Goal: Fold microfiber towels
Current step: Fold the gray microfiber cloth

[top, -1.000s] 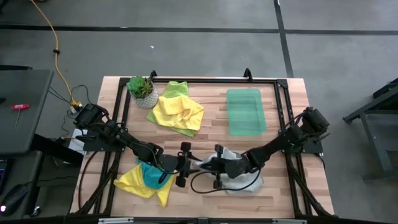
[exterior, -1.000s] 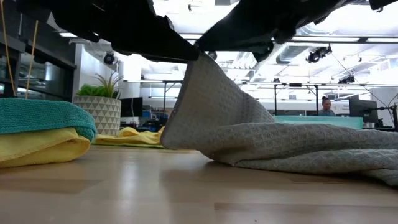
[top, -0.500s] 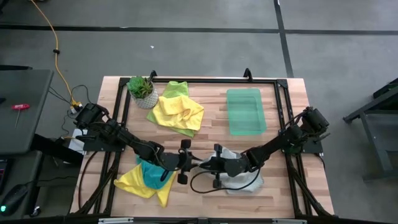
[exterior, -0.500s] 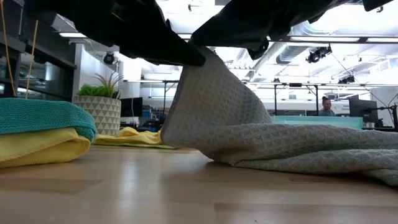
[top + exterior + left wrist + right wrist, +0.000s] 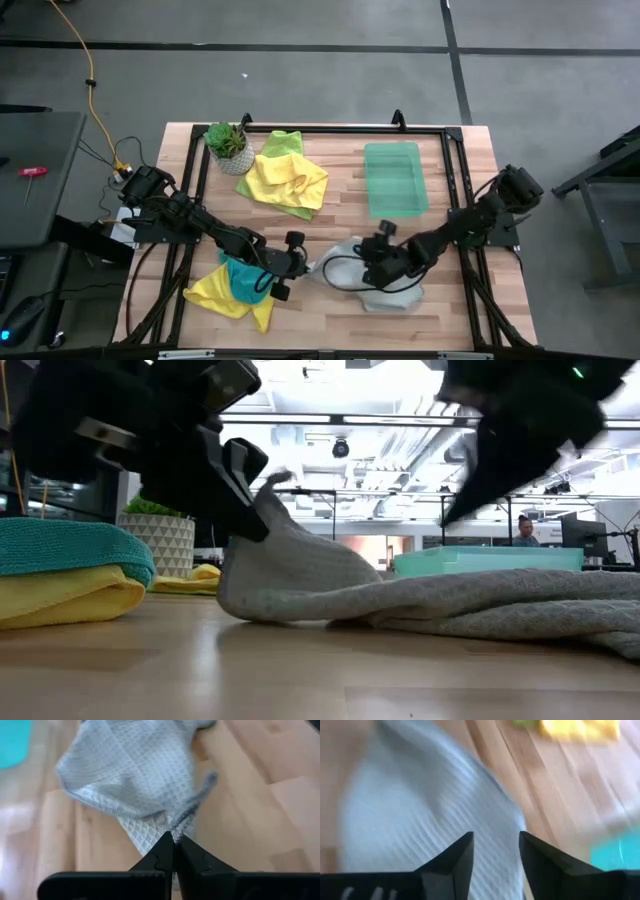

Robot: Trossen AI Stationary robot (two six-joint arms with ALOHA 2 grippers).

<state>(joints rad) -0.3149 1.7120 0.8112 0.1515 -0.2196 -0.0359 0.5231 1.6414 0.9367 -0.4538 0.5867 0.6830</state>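
Observation:
The right gripper takes hold of the grey towel by its hemmed edge next, to stretch it out flat for folding.
A grey microfiber towel (image 5: 375,280) lies crumpled near the table's middle front, its left end raised (image 5: 270,500). My left gripper (image 5: 300,267) is shut on that end. My right gripper (image 5: 368,262) hangs open just above the towel's middle (image 5: 420,820), nothing between its fingers; in the low view it (image 5: 480,480) is blurred and clear of the cloth. A teal towel (image 5: 243,280) rests on a yellow one (image 5: 212,293) at the near left. Another yellow towel (image 5: 288,178) lies on a lime green one (image 5: 283,143) at the back. My left gripper pinches the grey towel's bunched left corner (image 5: 181,822) between its two fingertips. The fingers slant down from the table's left. That end is lifted off the wood and the cloth slopes slack down to the rest of the towel (image 5: 480,605), which lies on the table.
A potted plant (image 5: 228,145) stands at the far left beside the back towels. A translucent green tray (image 5: 394,178) lies at the far right. Bare wood (image 5: 330,210) shows between the tray, the back towels and the grey towel.
My left gripper has shut on the grey towel's raised end and tipped downward. My right gripper has opened, let go of that end and drawn back toward the table's right edge. The towel's raised peak has sunk lower and shifted left; the rest stayed on the table.

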